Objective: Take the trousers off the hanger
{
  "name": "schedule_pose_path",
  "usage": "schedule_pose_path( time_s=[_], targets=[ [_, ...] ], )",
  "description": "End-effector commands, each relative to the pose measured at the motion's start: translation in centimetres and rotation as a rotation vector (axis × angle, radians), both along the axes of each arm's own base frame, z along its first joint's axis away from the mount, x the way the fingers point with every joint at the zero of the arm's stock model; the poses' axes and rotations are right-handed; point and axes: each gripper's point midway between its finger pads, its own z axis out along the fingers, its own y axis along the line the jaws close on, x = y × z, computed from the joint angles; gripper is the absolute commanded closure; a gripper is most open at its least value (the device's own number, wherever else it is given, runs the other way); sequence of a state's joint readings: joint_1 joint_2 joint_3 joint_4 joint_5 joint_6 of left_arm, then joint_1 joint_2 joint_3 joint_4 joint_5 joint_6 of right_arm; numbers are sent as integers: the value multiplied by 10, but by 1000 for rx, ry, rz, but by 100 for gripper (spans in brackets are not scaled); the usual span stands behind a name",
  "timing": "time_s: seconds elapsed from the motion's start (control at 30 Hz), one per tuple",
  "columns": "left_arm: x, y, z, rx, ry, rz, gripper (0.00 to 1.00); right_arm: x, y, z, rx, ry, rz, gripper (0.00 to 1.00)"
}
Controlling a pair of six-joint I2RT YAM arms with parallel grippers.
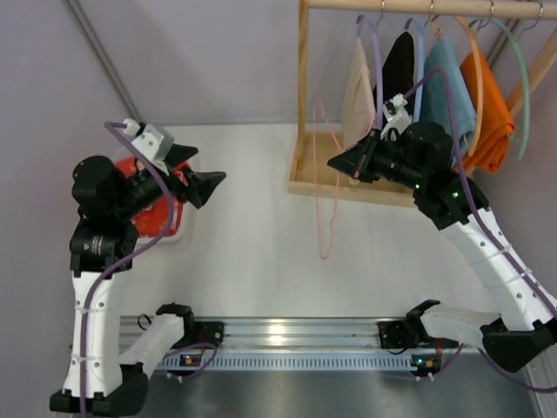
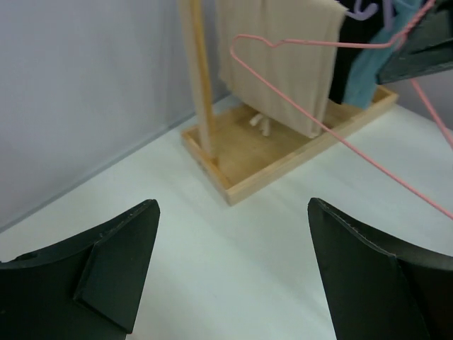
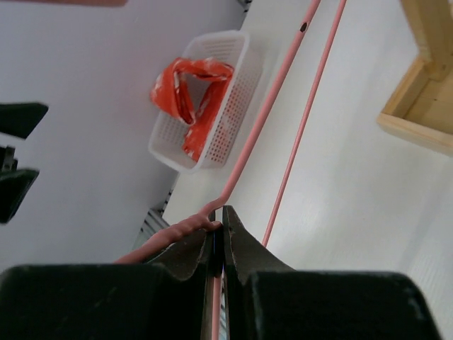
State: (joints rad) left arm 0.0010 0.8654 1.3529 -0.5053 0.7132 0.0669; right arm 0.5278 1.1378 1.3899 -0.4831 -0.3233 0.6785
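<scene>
Next, my left gripper grabs the pale-pink hanger by its long wire (image 1: 316, 180), away from the hook, to hang it on the rack.
The red trousers (image 1: 159, 218) lie bunched in a white basket (image 1: 179, 228) under my left arm, off the hanger; in the right wrist view the trousers (image 3: 199, 124) fill only part of that basket (image 3: 241, 78). The pale-pink hanger (image 1: 325, 256) is bare and hangs over the table in front of the rack. My right gripper (image 1: 332, 164) is shut on its wire near the hook (image 3: 221, 212). The hanger also shows in the left wrist view (image 2: 333, 44). My left gripper (image 1: 209, 167) is open and empty beside the basket, its jaws wide apart (image 2: 232, 205).
A wooden clothes rack (image 1: 303, 96) with a tray base (image 2: 233, 180) stands at the back right. It holds beige (image 1: 357, 87), black, blue and orange (image 1: 487, 113) garments on other hangers. A metal rail (image 1: 287, 335) runs along the near edge.
</scene>
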Motion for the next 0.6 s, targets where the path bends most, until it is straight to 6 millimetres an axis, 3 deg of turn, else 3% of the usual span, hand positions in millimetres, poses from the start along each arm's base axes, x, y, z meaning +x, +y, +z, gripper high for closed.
schedule_pose_path(
  time_s=[0.0, 0.07, 0.1, 0.3, 0.4, 0.57],
  targets=[
    [-9, -55, -8, -67, 146, -204, 9, 11, -22, 36, 77, -10, -139, 100],
    [-8, -75, -10, -41, 145, -222, 9, 18, -25, 42, 85, -12, -179, 100],
    [-13, -101, -12, -24, 162, -296, 9, 19, -28, 50, 89, -21, -197, 100],
    [-26, -189, -16, 46, 187, -397, 14, 40, -33, 52, 74, 3, -284, 100],
    [-29, -209, -21, 45, 227, -403, 16, 48, -31, 43, 62, 31, -304, 100],
    [-35, -225, -24, 48, 243, -397, 15, 54, -24, 26, 34, 68, -301, 100]
  ],
)
